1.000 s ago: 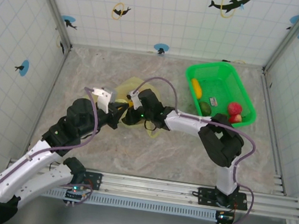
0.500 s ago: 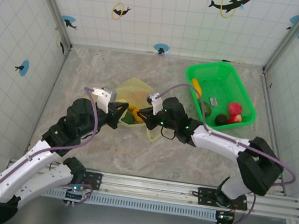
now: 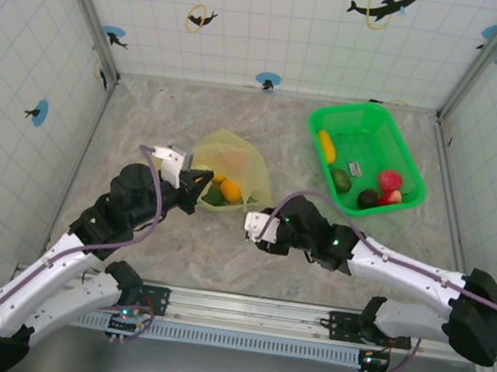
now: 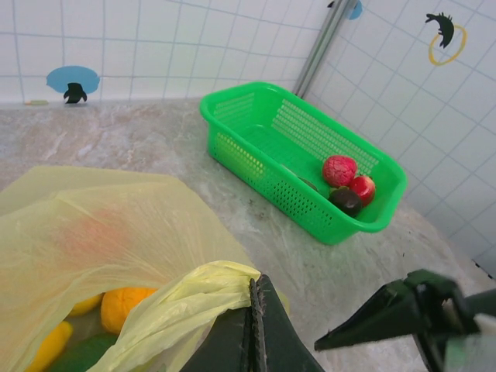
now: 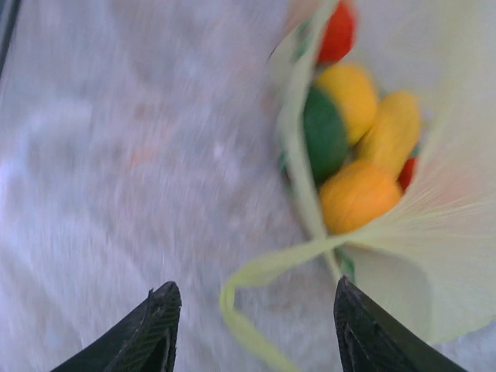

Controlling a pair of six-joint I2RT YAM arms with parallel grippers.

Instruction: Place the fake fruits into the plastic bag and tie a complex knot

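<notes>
My right gripper grabs the plastic bag by its loose handle loop next, opposite the left gripper's bunched rim, to lift the bag upright for knotting.
The pale yellow plastic bag lies mid-table with its mouth toward the arms. Inside it are fake fruits: an orange one, a dark green one, two yellow ones and two red ones. My left gripper is shut on a bunched strip of the bag's rim. My right gripper hangs open just near of the bag. A loose handle loop lies between its fingers, not pinched. No knot shows.
A bright green tray stands at the back right, holding a yellow fruit, a dark green one, a blackish one and red ones. Tiled walls enclose the table on three sides.
My right gripper has pulled back from the bag's mouth toward the near side and stands open. The bag has spread flatter and wider. The left gripper keeps its hold in place.
</notes>
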